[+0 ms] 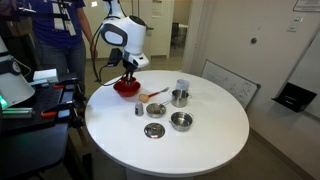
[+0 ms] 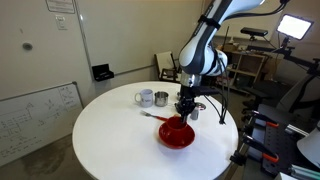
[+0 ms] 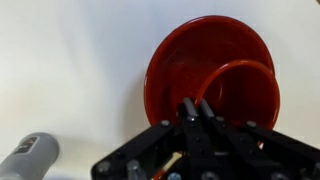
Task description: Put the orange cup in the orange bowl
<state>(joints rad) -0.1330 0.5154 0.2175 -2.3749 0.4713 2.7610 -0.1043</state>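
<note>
I should let go of the orange cup, because it hangs over the open inside of the orange bowl and would end up inside the bowl.
The orange bowl (image 3: 175, 75) is wide, glossy and red, and sits on the white round table; it shows in both exterior views (image 1: 127, 89) (image 2: 176, 134). The orange cup (image 3: 255, 80) shows in the wrist view as a thin orange rim arc inside the bowl, on its right side. My gripper (image 3: 192, 105) is directly over the bowl, its fingers pressed together on the cup's rim. In both exterior views the gripper (image 1: 127, 78) (image 2: 184, 108) points down just above the bowl, and the cup is mostly hidden in the bowl in exterior view 1.
Silver metal cups (image 1: 180, 97) (image 2: 145, 98) and silver bowls (image 1: 181, 121) (image 1: 154, 130) stand on the table (image 1: 210, 140) near the orange bowl. An orange-handled utensil (image 2: 154, 116) lies beside it. A grey object (image 3: 30, 155) lies to the left of the bowl in the wrist view.
</note>
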